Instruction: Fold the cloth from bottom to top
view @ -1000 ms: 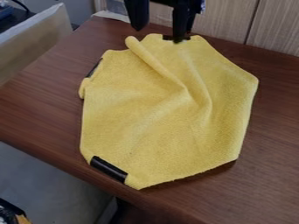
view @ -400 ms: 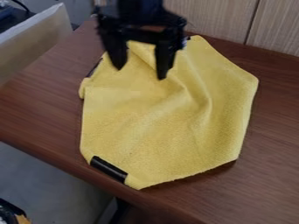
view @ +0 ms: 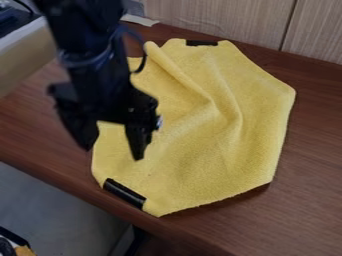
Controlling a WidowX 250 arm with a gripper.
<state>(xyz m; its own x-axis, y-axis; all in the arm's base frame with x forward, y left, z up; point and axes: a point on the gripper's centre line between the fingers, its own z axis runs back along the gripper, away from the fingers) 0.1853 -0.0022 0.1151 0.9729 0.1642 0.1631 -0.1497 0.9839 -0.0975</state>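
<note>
I should next grab the cloth point(view: 200, 150) with my gripper by its bottom corner with the black clip, to fold it from bottom to top.
The gripper point(view: 113, 154) hangs open over the left part of the yellow cloth point(view: 200, 150), its two fingertips apart with nothing between them. One finger is over the cloth's left edge and the other over the cloth itself. The cloth lies spread on the table, with creases running from its upper left towards its middle. A black clip point(view: 124, 193) is on its lower-left corner, below the gripper, and another black clip point(view: 202, 43) is on its top edge. The arm hides part of the cloth's upper-left side.
The brown wooden table point(view: 314, 200) reaches past the cloth on the right, and its front edge runs close beneath the lower-left corner. A wood-panelled wall point(view: 220, 20) stands behind. At the upper left is a pale box-like object point(view: 27, 60).
From the cloth's top edge, the gripper has moved down and left across it, towards the lower-left clip. It stays open, and the cloth looks unmoved.
</note>
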